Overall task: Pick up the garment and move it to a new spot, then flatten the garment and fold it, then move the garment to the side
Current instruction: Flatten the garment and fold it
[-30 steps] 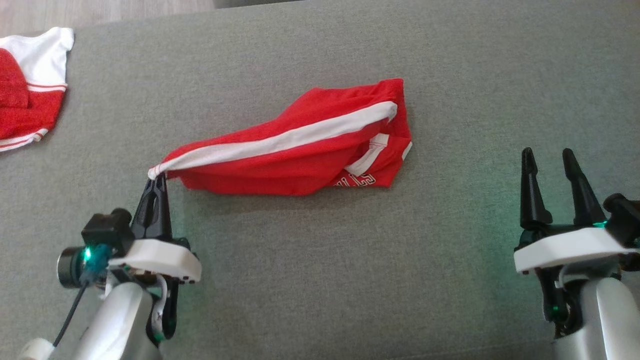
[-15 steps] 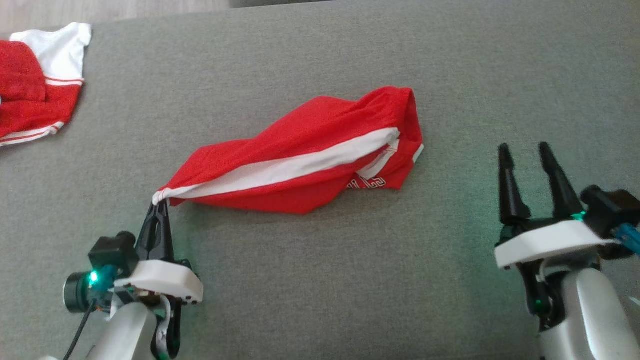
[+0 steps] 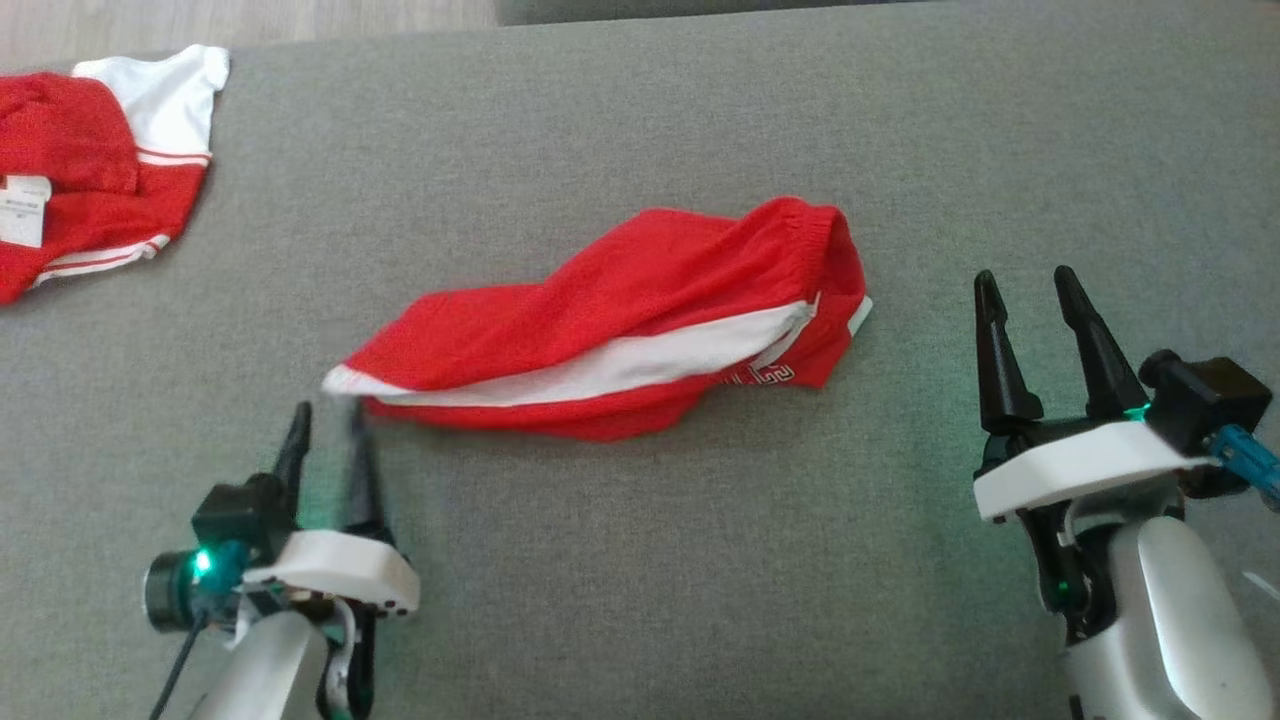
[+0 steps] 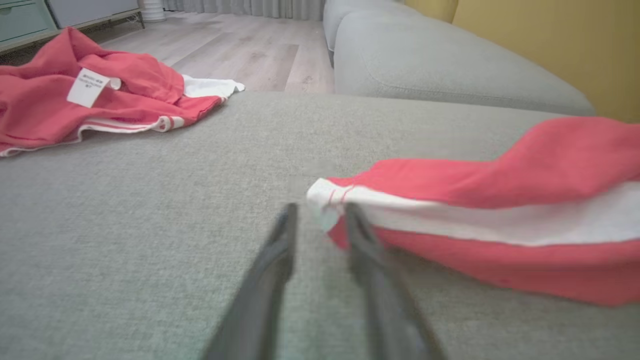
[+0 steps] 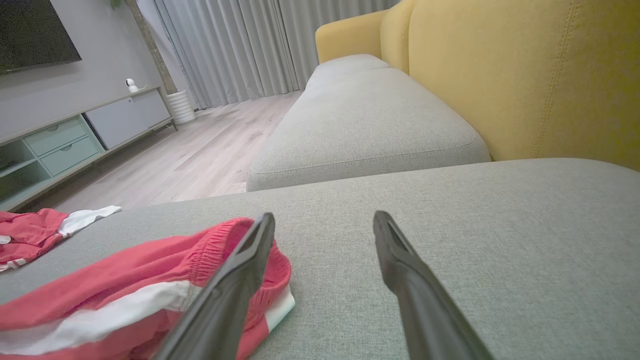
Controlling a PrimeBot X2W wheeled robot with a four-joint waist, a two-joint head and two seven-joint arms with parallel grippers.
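Observation:
The white corner of the hem (image 3: 348, 382) lies free by my left gripper while the waistband at the garment's other end is still crumpled, so I should back my left gripper away and bring my right gripper to the waistband next.
The garment (image 3: 620, 310) is a pair of red shorts with a white side stripe, lying crumpled in the middle of the grey cushion (image 3: 640, 560). My left gripper (image 3: 328, 415) is open just short of the garment's white left corner, with nothing between its fingers. In the left wrist view the garment (image 4: 500, 185) lies to the right, and its corner sits just beyond my left gripper (image 4: 320, 212). My right gripper (image 3: 1030, 285) stands open to the right of the garment's waistband. In the right wrist view the garment (image 5: 125, 280) lies lower left of my right gripper (image 5: 325, 220).
A second red and white garment (image 3: 90, 190) lies at the cushion's far left corner, also seen as the red and white garment (image 4: 75, 105) with a label. Wooden floor (image 3: 200, 20) lies past the far edge. A yellow sofa back (image 5: 525, 75) rises to the right.
My left gripper has opened and let go of the garment's corner, which has dropped onto the cushion. The head camera has shifted, so the whole scene sits further right.

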